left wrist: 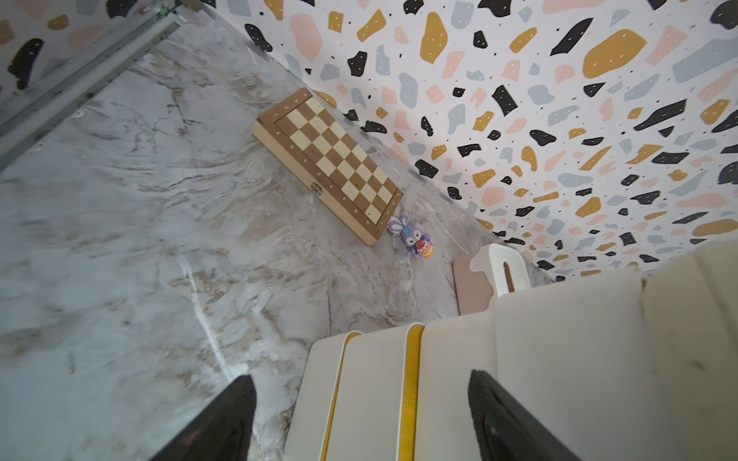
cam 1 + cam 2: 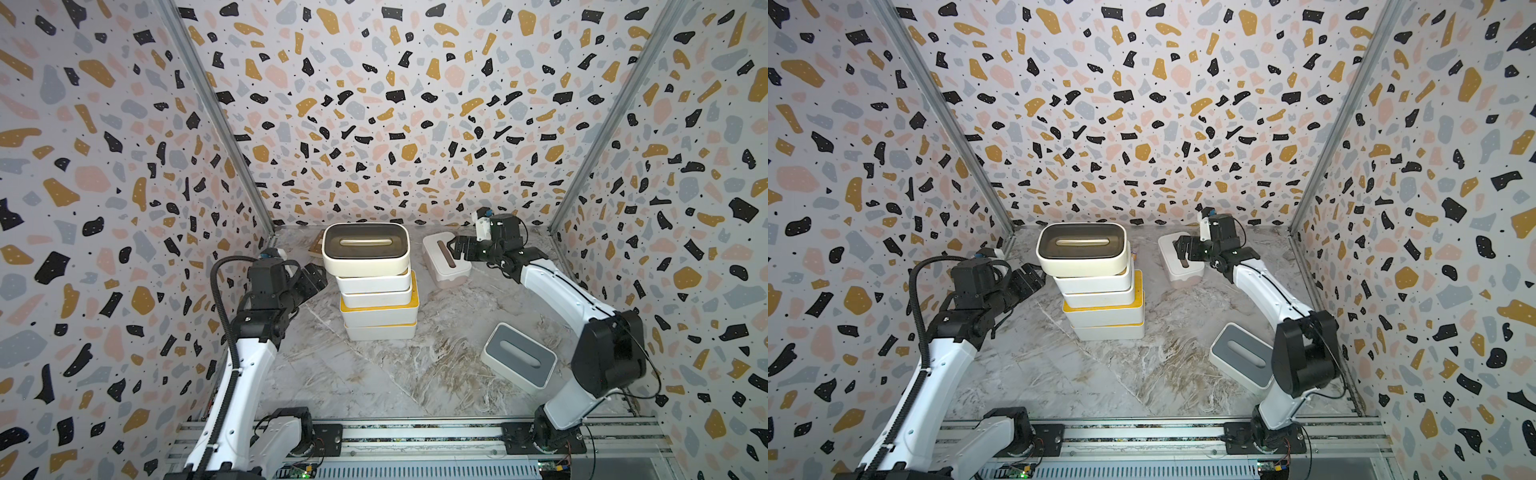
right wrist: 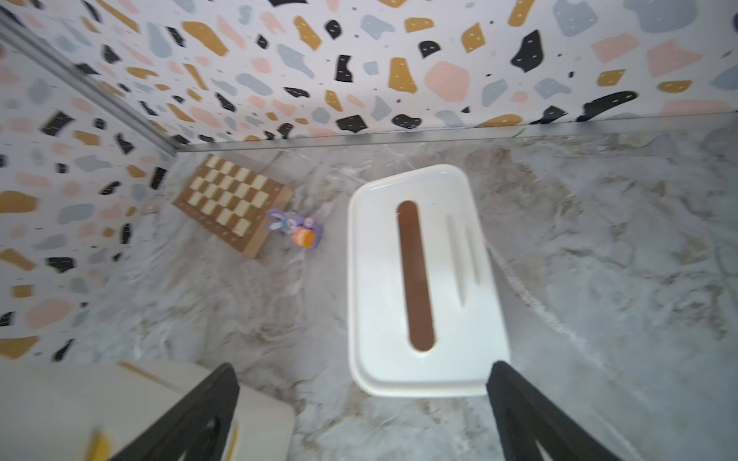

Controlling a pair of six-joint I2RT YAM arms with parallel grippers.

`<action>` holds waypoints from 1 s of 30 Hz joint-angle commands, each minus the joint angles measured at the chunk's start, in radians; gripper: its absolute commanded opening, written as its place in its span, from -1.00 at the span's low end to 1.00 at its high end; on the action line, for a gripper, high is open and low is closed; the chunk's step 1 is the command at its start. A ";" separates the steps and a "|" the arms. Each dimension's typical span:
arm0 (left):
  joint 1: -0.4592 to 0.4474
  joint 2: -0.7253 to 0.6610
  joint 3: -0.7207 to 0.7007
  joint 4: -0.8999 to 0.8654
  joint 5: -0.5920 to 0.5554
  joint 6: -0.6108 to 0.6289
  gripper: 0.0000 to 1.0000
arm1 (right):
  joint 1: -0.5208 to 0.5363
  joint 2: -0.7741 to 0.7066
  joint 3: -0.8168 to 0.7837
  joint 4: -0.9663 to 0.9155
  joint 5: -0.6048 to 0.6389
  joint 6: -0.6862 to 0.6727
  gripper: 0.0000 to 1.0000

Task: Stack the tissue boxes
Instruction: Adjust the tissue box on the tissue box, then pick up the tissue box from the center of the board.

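The base of the tissue box has to stay free to stack, so my right gripper should next grab the lid of the white-lidded tissue box, between the slot and the edge away from the stack.
In both top views, several tissue boxes stand in a leaning stack at the middle of the floor. The top one has a dark olive-brown lid, and yellow lids show lower down. My left gripper is open just left of the stack and holds nothing. A white-lidded tissue box lies at the back right. My right gripper hovers open over its near end. A grey-lidded tissue box lies at the front right.
A wooden chessboard lies flat against the back wall behind the stack. A small purple bunny toy is beside it. Patterned walls close in three sides, and the arms' rail runs along the front.
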 commanded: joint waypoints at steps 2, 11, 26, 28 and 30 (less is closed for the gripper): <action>0.005 -0.035 0.036 -0.109 -0.054 0.060 0.68 | -0.023 0.123 0.106 -0.101 0.032 -0.181 0.98; 0.005 -0.089 0.015 -0.109 -0.037 0.023 0.68 | -0.032 0.340 0.320 -0.265 0.089 -0.296 0.98; 0.005 -0.106 0.010 -0.098 -0.042 -0.005 0.68 | -0.002 0.528 0.487 -0.340 0.155 -0.379 0.78; 0.005 -0.107 0.015 -0.104 -0.044 -0.002 0.68 | 0.003 0.547 0.497 -0.340 0.156 -0.382 0.68; 0.005 -0.108 0.015 -0.104 -0.045 0.001 0.68 | 0.003 0.559 0.498 -0.340 0.143 -0.385 0.63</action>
